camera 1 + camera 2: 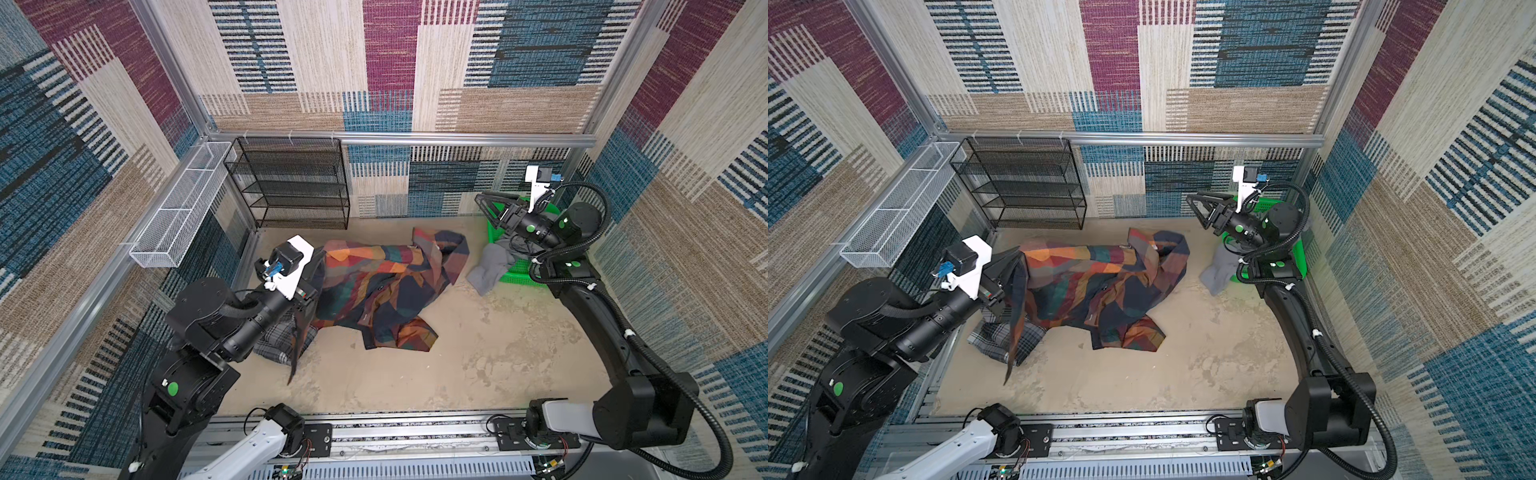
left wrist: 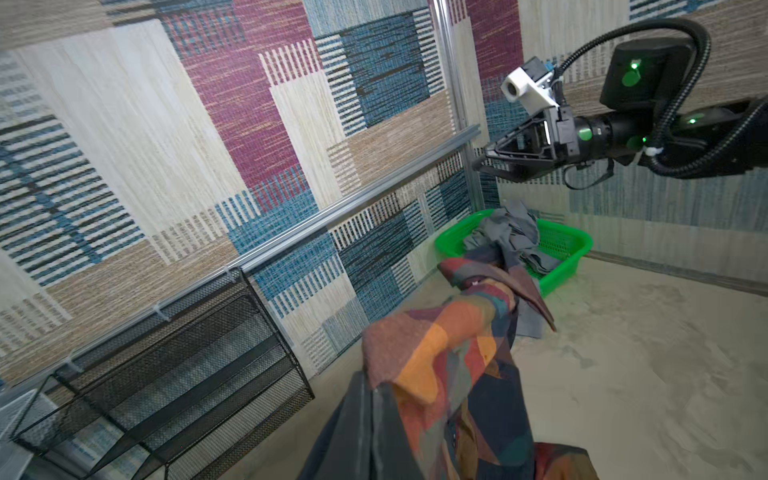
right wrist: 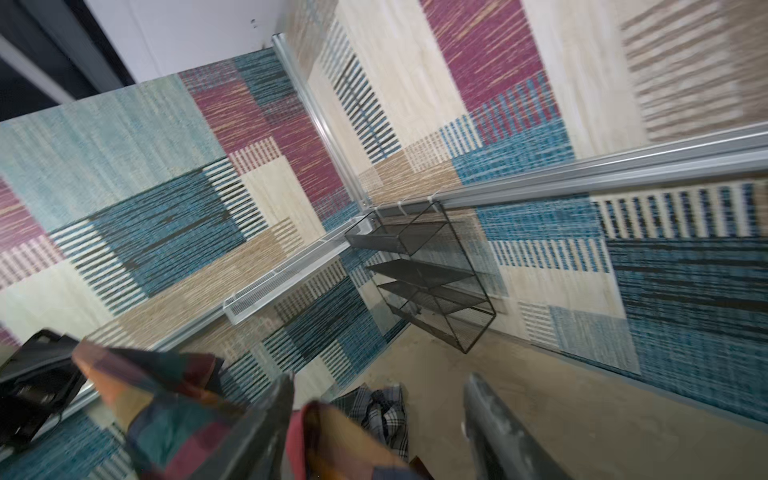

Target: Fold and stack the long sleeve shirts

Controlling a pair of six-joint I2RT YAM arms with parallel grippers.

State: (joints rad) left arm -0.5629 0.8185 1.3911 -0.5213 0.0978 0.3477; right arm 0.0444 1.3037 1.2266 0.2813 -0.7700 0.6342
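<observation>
The right gripper grips the checked shirt by its raised edge beside the left gripper next, to spread it flat for folding.
The large long sleeve shirt (image 1: pixel 374 286) (image 1: pixel 1096 286), in navy, orange, red and green checks, lies crumpled across the back middle of the floor. Its left end is lifted by my left gripper (image 1: pixel 316 268) (image 2: pixel 374 415), which is shut on the fabric; a sleeve hangs down from it. The smaller grey plaid shirt (image 1: pixel 276 343) (image 1: pixel 994 336) (image 3: pixel 382 411) is bunched on the floor under the left arm. My right gripper (image 1: pixel 486 212) (image 1: pixel 1196 211) (image 3: pixel 378 386) hovers open and empty, high above the shirt's right end near the green basket.
A green basket (image 1: pixel 511 276) (image 2: pixel 573 249) with a grey garment (image 1: pixel 490 266) spilling over its rim stands at the back right. A black mesh shelf (image 1: pixel 291 183) stands against the back wall. On the left wall hangs a white wire basket (image 1: pixel 183 203).
</observation>
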